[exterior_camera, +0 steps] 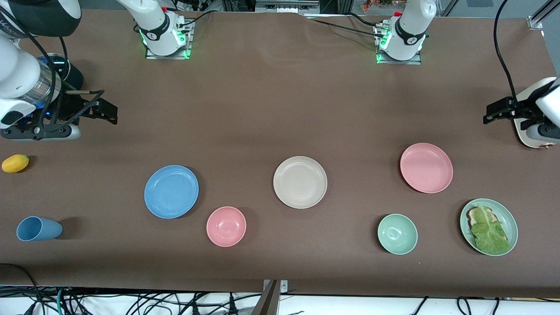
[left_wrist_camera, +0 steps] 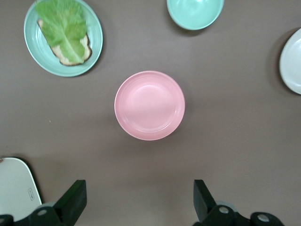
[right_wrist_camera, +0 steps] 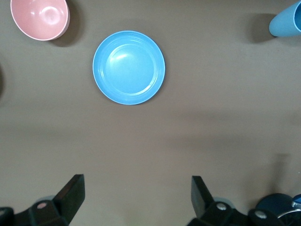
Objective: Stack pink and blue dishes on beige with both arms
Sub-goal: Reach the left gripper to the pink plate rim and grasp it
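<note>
I will pick up the pink plate next with my left gripper, holding it by its rim point(exterior_camera: 451, 176), and stack it on the beige plate point(exterior_camera: 300, 182).
The beige plate point(exterior_camera: 300, 182) lies mid-table, and its edge shows in the left wrist view point(left_wrist_camera: 292, 61). The blue plate point(exterior_camera: 171, 191) point(right_wrist_camera: 129, 67) lies toward the right arm's end. The pink plate point(exterior_camera: 426, 167) point(left_wrist_camera: 149, 105) lies toward the left arm's end. All three lie apart and bare. My right gripper point(exterior_camera: 105, 107) point(right_wrist_camera: 137, 195) hangs open and empty over bare table at its own end. My left gripper point(exterior_camera: 492, 113) point(left_wrist_camera: 139, 197) hangs open and empty over bare table at the other end.
A pink bowl point(exterior_camera: 226, 226) and a blue cup point(exterior_camera: 38, 229) lie nearer the camera than the blue plate. A green bowl point(exterior_camera: 397, 234) and a green plate with lettuce on bread point(exterior_camera: 488, 226) lie nearer than the pink plate. A yellow fruit point(exterior_camera: 15, 163) and a white device point(exterior_camera: 531, 131) sit at the table's ends.
</note>
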